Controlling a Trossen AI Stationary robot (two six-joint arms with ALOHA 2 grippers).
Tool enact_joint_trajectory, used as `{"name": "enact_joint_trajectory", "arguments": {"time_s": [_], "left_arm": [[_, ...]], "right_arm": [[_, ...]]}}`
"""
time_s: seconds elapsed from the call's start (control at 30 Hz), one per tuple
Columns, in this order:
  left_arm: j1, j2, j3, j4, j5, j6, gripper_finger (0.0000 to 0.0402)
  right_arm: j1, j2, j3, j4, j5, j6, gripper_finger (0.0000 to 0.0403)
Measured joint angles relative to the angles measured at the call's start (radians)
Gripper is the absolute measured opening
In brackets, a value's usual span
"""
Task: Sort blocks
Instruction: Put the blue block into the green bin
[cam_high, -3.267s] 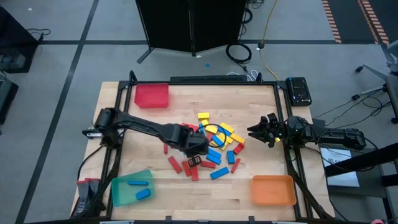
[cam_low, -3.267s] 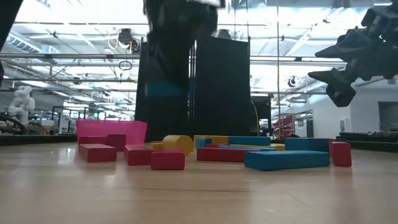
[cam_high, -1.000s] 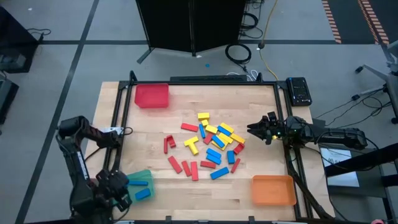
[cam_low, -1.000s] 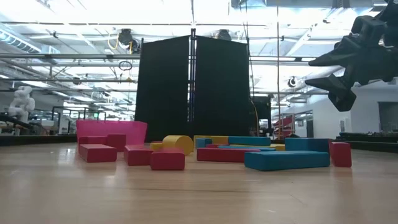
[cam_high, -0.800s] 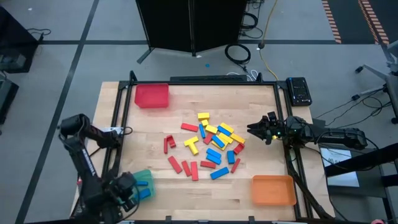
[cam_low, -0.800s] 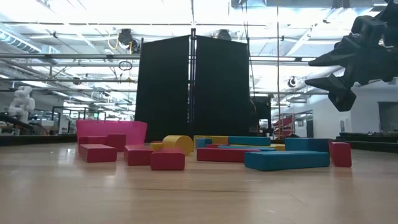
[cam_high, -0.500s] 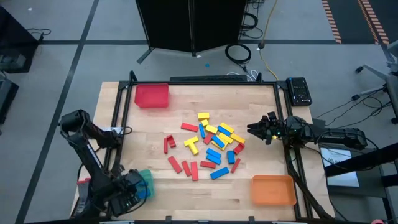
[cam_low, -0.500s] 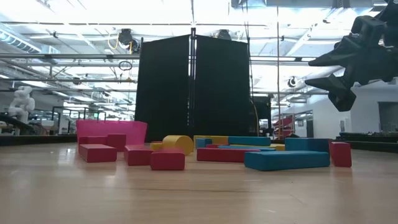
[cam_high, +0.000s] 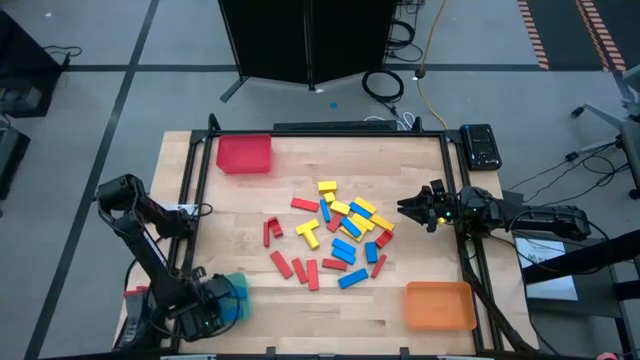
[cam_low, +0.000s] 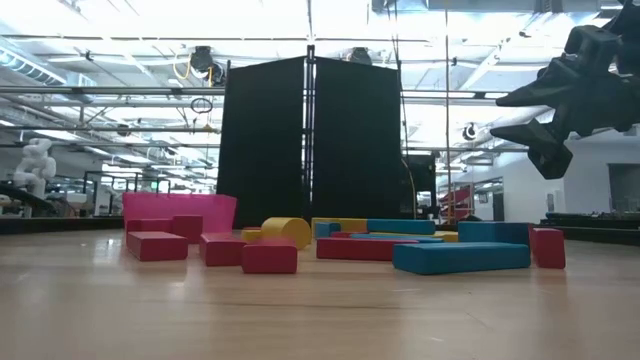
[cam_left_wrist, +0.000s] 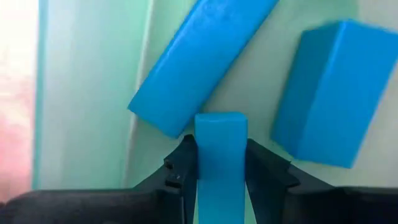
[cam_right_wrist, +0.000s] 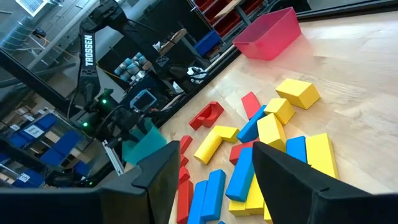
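The held block's lower end is down beside the tray's blue blocks and the block would stay there, so it is time for my left gripper to release it now.
A scatter of red, blue and yellow blocks (cam_high: 335, 240) lies flat on the middle of the table, also seen in the low view as blocks (cam_low: 400, 245). My left gripper (cam_high: 215, 305) hangs over the green tray (cam_high: 238, 287) at the near left corner, shut on a blue block (cam_left_wrist: 221, 146). Two more blue blocks (cam_left_wrist: 199, 56) (cam_left_wrist: 329, 93) lie on the floor of that green tray (cam_left_wrist: 87, 93). My right gripper (cam_high: 405, 210) waits open above the table's right side, also seen as the right gripper (cam_low: 515, 112) (cam_right_wrist: 214, 158). My left gripper pinches the blue block between its two fingers (cam_left_wrist: 180, 165), which lie on its two long side faces. The block is held flat, one long side facing down at the tray floor. The block is lowered down beside the two blue blocks in the tray.
A red tray (cam_high: 245, 153) stands at the far left corner and an orange tray (cam_high: 438, 305) at the near right corner. A black device (cam_high: 481, 145) sits on the far right edge. Bare wood lies between the pile and the near edge.
My left gripper has moved toward the table's right, coming in over the green tray and now covering most of it in the high view. It still carries the blue block.
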Motion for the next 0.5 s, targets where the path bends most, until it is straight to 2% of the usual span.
{"name": "enact_joint_trajectory", "arguments": {"time_s": [0.13,0.33,0.5], "left_arm": [[0.008,-0.003,0.001,0.017,0.046,0.003,0.0116],[0.033,-0.039,0.002,0.026,0.051,-0.029,0.0182],[0.064,-0.129,0.002,-0.003,0.023,-0.058,0.0223]], "right_arm": [[0.000,0.000,0.000,0.000,-0.001,0.000,0.0199],[0.000,0.000,0.000,0.001,-0.002,0.000,0.0199],[0.000,0.000,0.000,0.001,-0.005,-0.012,0.0199]]}}
